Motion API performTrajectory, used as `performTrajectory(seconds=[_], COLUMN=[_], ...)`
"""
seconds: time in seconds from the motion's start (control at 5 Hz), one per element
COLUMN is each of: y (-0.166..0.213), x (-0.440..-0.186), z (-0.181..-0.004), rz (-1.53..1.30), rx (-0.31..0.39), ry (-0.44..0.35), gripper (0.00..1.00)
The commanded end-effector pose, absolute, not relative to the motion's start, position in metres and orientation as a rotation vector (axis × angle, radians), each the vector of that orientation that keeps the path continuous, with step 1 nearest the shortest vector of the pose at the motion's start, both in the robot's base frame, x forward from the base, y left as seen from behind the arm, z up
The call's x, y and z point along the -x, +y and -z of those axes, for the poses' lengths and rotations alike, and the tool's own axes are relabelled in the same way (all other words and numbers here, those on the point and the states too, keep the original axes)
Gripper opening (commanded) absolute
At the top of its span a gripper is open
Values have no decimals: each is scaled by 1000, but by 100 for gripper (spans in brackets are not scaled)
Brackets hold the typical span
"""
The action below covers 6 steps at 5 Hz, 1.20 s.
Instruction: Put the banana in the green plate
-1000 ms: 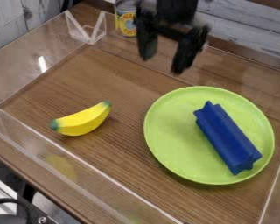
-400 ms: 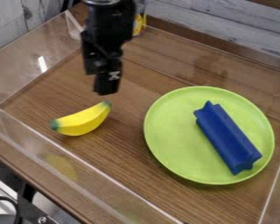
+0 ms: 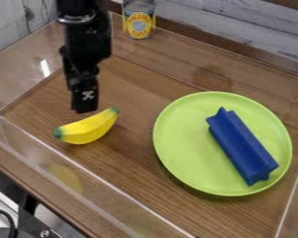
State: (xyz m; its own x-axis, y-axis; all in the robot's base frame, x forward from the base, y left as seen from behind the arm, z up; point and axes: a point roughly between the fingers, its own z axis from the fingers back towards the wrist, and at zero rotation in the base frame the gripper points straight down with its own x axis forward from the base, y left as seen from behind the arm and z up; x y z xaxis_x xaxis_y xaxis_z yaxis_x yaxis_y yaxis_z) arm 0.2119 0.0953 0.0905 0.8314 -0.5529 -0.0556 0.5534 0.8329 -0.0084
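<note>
I next need to grip the yellow banana by its curved middle (image 3: pixel 88 127) with my gripper, so that I can put it in the green plate (image 3: pixel 182 149).
The yellow banana (image 3: pixel 87 126) lies on the wooden table at the left, its greenish tip pointing right toward the plate. My gripper (image 3: pixel 83 100) hangs pointing down just above and behind the banana, open and holding nothing; its black fingers (image 3: pixel 88 96) stand a little clear of the fruit. The large green plate (image 3: pixel 182 149) rests on the right, with a blue block (image 3: pixel 242 144) lying across its right half.
A yellow can (image 3: pixel 139 22) stands at the back behind the arm. Clear acrylic walls (image 3: pixel 21 149) fence the table at the left and front. Bare wood lies between the banana and the plate.
The arm has swung from the back centre, behind the plate, to the left and toward the front, sinking over the banana. Its wrist has rolled, so the fingers now line up. Banana, plate and block have not moved.
</note>
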Motion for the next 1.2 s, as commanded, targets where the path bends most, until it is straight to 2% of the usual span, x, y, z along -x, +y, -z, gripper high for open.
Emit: performTrajectory(seconds=[0.0,0.6,1.0], y=[103,112,114], x=[-210,-209,-209], z=[-89,-52,-35], rz=[584,560,547], rx=[-38,-29,-9], ry=[11,-19,-38], gripper=[100,100,100])
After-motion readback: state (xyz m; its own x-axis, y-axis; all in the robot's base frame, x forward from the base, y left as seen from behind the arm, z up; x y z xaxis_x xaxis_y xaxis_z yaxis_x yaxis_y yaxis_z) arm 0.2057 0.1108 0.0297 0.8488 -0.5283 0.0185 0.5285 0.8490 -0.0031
